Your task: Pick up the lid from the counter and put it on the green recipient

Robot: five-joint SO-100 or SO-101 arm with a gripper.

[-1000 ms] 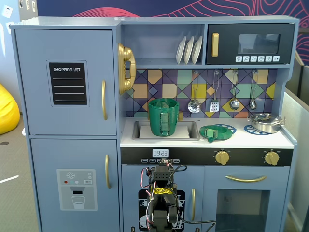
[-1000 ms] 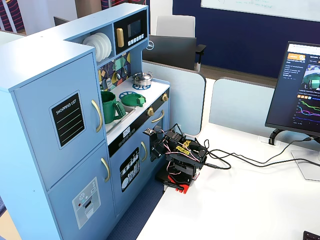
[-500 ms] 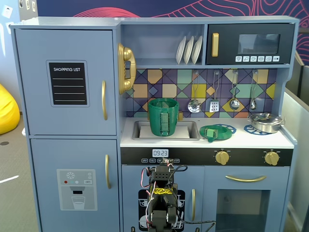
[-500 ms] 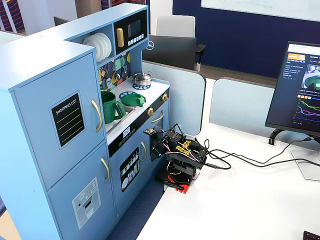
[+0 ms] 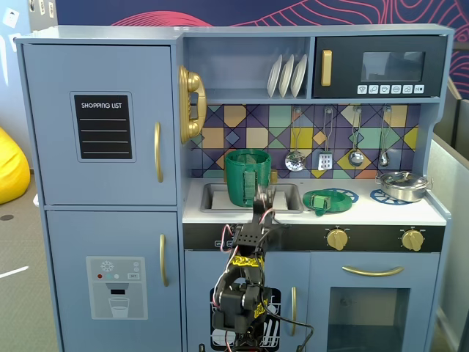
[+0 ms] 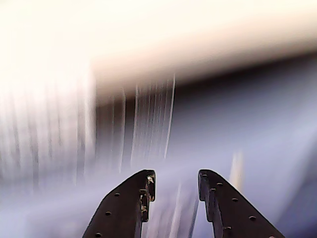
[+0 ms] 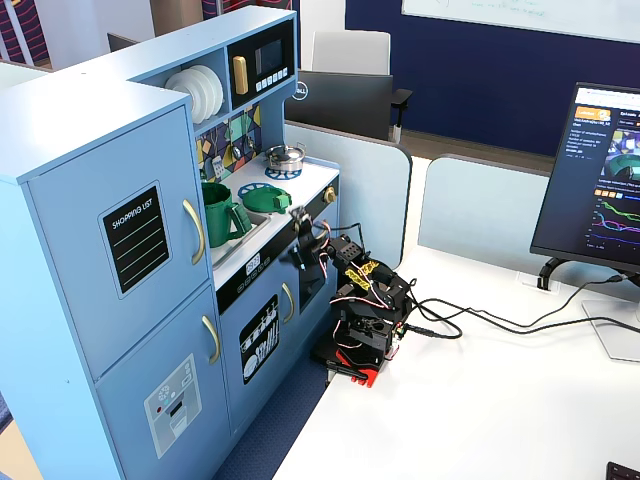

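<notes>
The lid needs to go on the green recipient [image 5: 247, 177]. My gripper should grab the lid by its light-green tab handle [image 5: 320, 203] next.
The lid [image 5: 321, 200] is a flat green disc lying on the counter over a blue burner ring, right of the sink; it also shows at the counter's front [image 7: 265, 199]. The green recipient [image 5: 247, 177] stands upright in the sink, strap handle facing the front, and shows as the tall green pot [image 7: 217, 212] from the side. My gripper [image 5: 261, 193] is raised in front of the counter edge, between recipient and lid, touching neither. In the wrist view my gripper [image 6: 176, 181] is open with nothing between its fingers; the scene beyond is motion-blurred.
A shiny silver pot [image 5: 401, 185] sits on the right burner. Ladles and a spatula [image 5: 326, 158] hang on the backsplash above the counter. The arm's base [image 7: 360, 345] stands on a white desk beside the toy kitchen, with cables [image 7: 480, 320] trailing right.
The arm has unfolded and lifted its gripper from in front of the lower cabinet door up to counter height. Lid and green recipient have not moved.
</notes>
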